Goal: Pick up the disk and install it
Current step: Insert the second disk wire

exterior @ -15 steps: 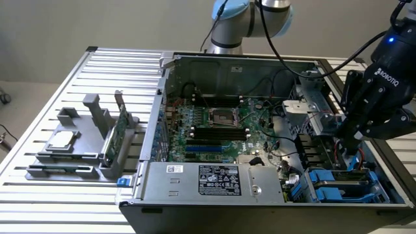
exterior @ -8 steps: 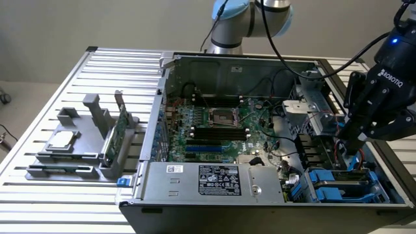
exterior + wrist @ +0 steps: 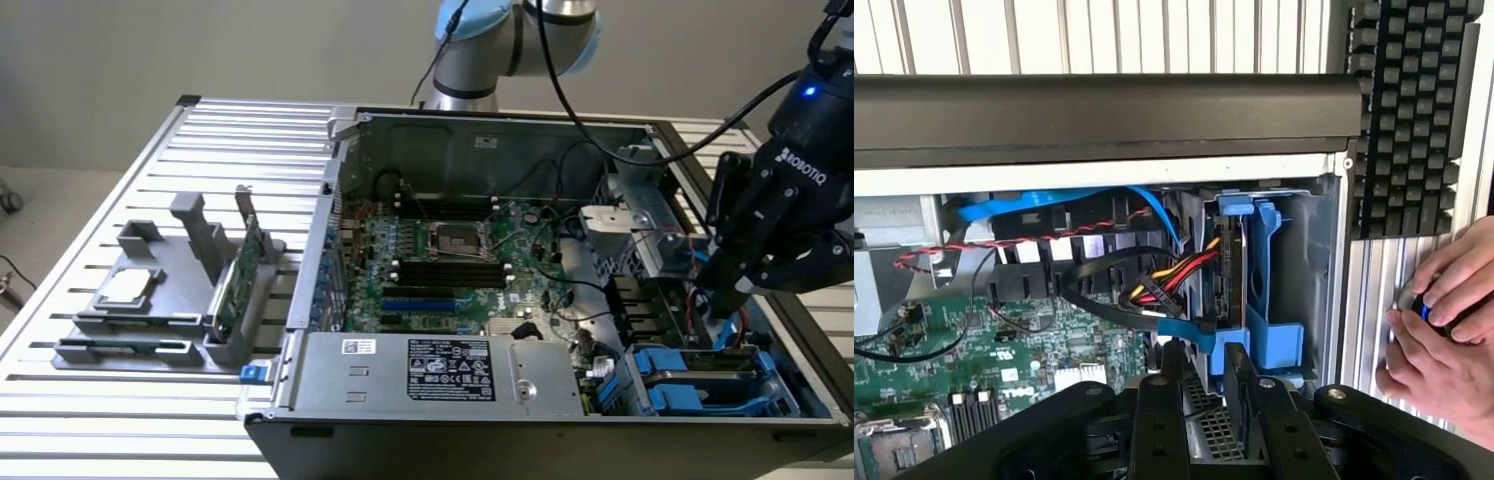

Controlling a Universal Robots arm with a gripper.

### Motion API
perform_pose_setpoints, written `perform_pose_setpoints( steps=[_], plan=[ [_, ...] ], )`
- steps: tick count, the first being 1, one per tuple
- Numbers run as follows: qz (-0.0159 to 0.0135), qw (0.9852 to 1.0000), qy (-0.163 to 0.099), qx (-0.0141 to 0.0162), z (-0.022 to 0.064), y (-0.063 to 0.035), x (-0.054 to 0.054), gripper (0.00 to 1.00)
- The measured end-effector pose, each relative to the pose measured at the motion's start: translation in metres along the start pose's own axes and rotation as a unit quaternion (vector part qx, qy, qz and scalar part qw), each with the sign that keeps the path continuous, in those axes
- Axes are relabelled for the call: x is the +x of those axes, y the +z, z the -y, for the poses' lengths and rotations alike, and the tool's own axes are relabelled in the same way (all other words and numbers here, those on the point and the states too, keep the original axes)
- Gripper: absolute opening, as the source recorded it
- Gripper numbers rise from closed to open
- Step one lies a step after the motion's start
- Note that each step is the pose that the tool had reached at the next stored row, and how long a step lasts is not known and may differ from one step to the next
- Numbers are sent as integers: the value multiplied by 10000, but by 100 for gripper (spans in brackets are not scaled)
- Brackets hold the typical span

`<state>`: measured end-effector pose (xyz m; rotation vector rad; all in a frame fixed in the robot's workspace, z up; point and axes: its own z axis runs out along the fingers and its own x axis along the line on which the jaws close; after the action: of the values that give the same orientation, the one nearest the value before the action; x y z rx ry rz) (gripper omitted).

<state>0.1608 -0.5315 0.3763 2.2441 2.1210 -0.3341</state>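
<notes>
Next, my gripper grabs the blue connector at the end of the black cable, beside the carrier (image 3: 1231, 350), which already sits in the drive bay with the disk (image 3: 1229, 265) in it.
The disk (image 3: 1259, 270) stands on edge in the drive bay at the corner of the open computer case (image 3: 334, 200), its bright blue carrier frame around a dark edge. In the exterior view the blue carrier (image 3: 687, 385) sits low in the bay at the case's front right. My gripper (image 3: 731, 305) hangs just above that bay, fingers pointing down. In the wrist view the gripper (image 3: 1201, 362) has its two black fingers apart at the near end of the carrier. Perforated metal of the cage shows through the gap, and nothing is clamped between them.
Red, yellow and black cables (image 3: 1164, 280) and a blue ribbon cable (image 3: 1054, 205) crowd the bay's side. The motherboard (image 3: 441, 260) and power supply (image 3: 441, 370) occupy the case. A grey fixture (image 3: 160, 310) holds a chip and green card. A hand (image 3: 1444, 340) rests by a keyboard (image 3: 1409, 110).
</notes>
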Motion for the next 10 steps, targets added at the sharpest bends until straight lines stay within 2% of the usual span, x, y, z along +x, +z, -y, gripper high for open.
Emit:
perform_pose_setpoints(
  steps=[10],
  plan=[
    [1, 10000, -1, 0, -15, 62, 2, 31]
  ],
)
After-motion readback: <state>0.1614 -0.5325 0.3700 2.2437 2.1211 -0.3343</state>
